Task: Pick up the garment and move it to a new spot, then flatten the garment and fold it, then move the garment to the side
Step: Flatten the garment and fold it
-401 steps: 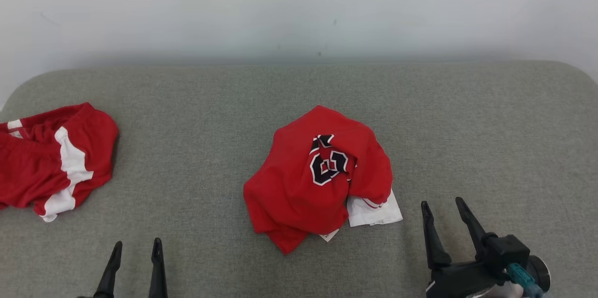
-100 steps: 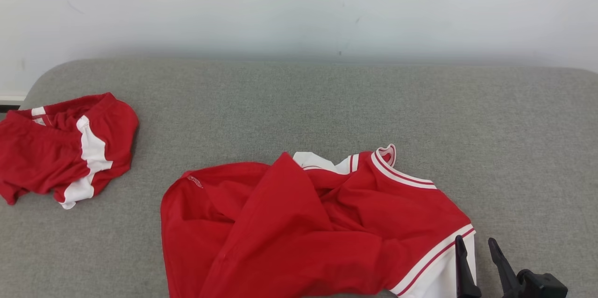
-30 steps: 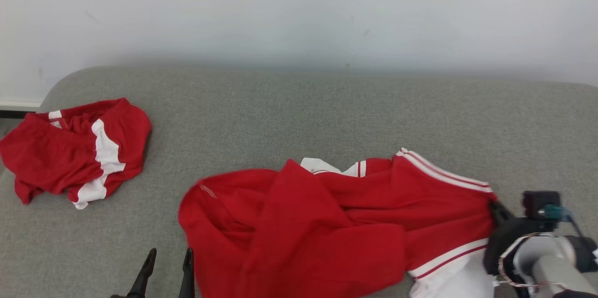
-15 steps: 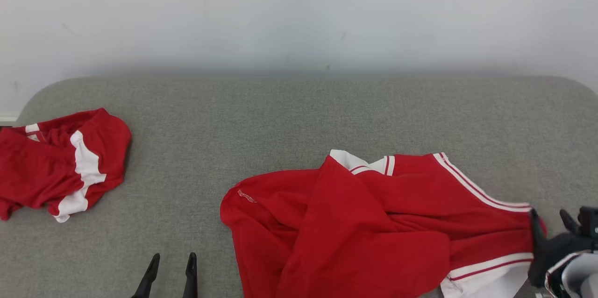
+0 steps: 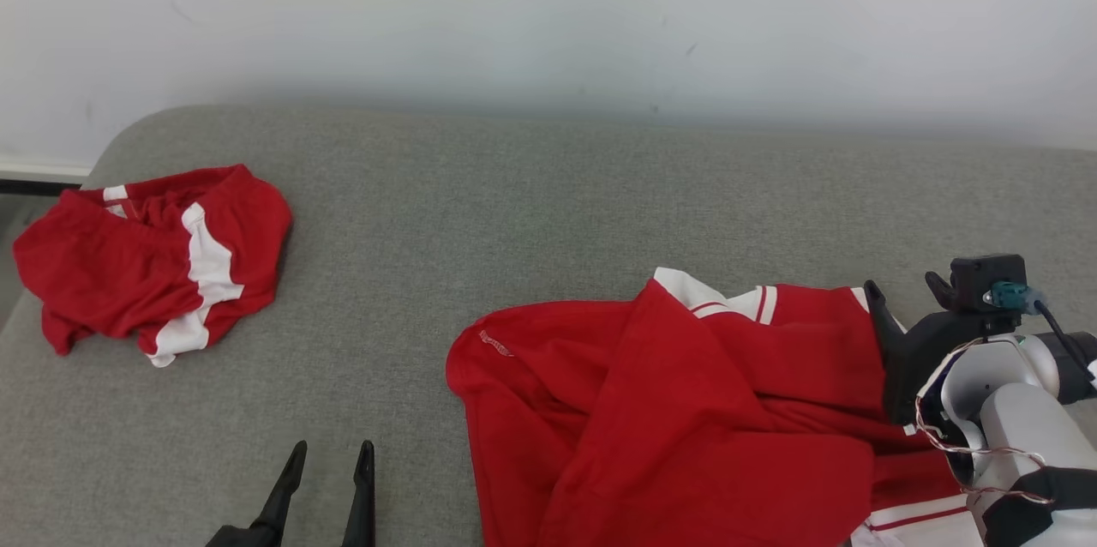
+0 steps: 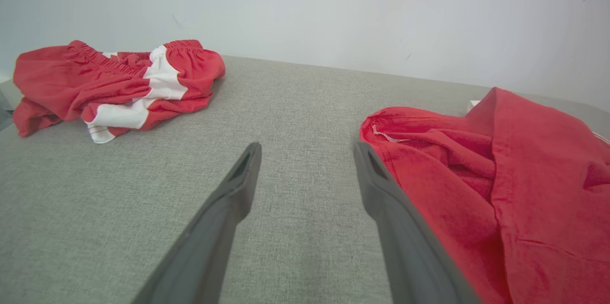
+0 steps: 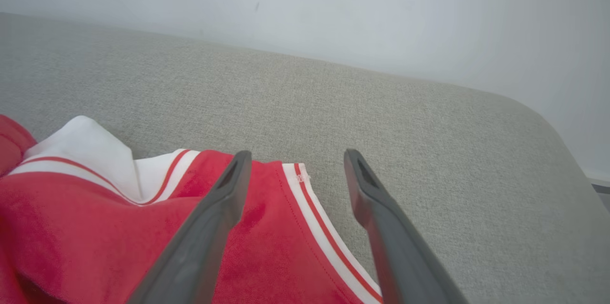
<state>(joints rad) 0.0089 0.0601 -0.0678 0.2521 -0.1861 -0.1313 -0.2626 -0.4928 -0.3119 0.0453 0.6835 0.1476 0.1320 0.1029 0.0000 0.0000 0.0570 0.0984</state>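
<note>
The garment has its red hem corner (image 5: 468,343) standing up in a curl while the broad body (image 5: 710,434) lies slack, so my left gripper will grab the garment by that corner next.
The garment (image 5: 686,410), a red jersey with white striped trim, lies rumpled and partly spread on the grey surface at the lower centre-right, running off the bottom edge. My right gripper (image 5: 902,285) hovers open over its right striped edge, with nothing between the fingers. In the right wrist view the gripper (image 7: 298,154) straddles the white-and-red band of the garment (image 7: 119,218) from above. My left gripper (image 5: 332,448) stands open and empty at the lower left, just left of the garment's red hem. The left wrist view shows that gripper (image 6: 308,147) beside the garment (image 6: 500,175).
A second red-and-white garment (image 5: 154,260), crumpled with an elastic waistband, lies at the far left (image 6: 114,85). The grey padded surface (image 5: 548,204) has rounded corners and ends at a pale wall behind. Its right corner curves down (image 7: 548,142).
My right gripper was closed on the garment's right striped edge a second ago; it has opened, moved along the cloth and risen. The camera has shifted. The left gripper stays open.
</note>
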